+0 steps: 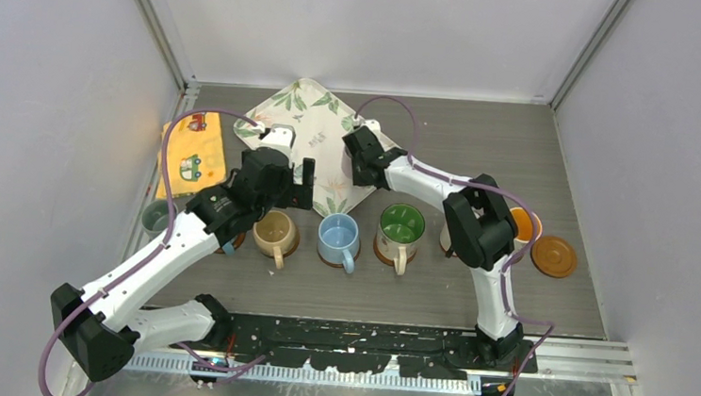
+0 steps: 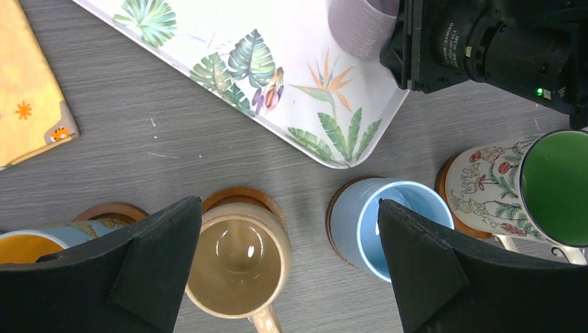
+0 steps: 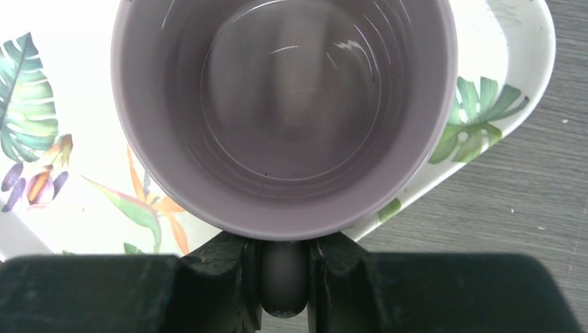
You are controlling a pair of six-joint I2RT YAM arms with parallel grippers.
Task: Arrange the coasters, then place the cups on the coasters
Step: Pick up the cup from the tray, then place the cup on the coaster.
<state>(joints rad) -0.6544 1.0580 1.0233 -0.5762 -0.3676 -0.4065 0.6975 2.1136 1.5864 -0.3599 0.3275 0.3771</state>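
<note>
The right gripper's fingers pinch the cup's handle from both sides, so the mauve cup would leave the tray (image 3: 509, 104) with the gripper if it lifted now.
My right gripper (image 3: 283, 258) is shut on the handle of a mauve cup (image 3: 284, 111), which hangs upright in the air above the leaf-patterned tray (image 3: 509, 104). From above, this gripper (image 1: 360, 153) hangs over the tray's right part. My left gripper (image 2: 288, 229) is open and empty above the gap between a tan cup (image 2: 239, 260) and a light blue cup (image 2: 388, 222), each on a brown coaster (image 2: 239, 196). A green-inside patterned cup (image 1: 401, 226) also sits on a coaster. One brown coaster (image 1: 553, 256) lies bare at the right end of the row.
A yellow cloth with cars (image 1: 193, 154) lies at the back left. A grey cup (image 1: 154, 216) stands by the left wall. An orange-inside cup (image 1: 524, 225) stands partly behind the right arm. The tray (image 1: 319, 125) sits at the back middle.
</note>
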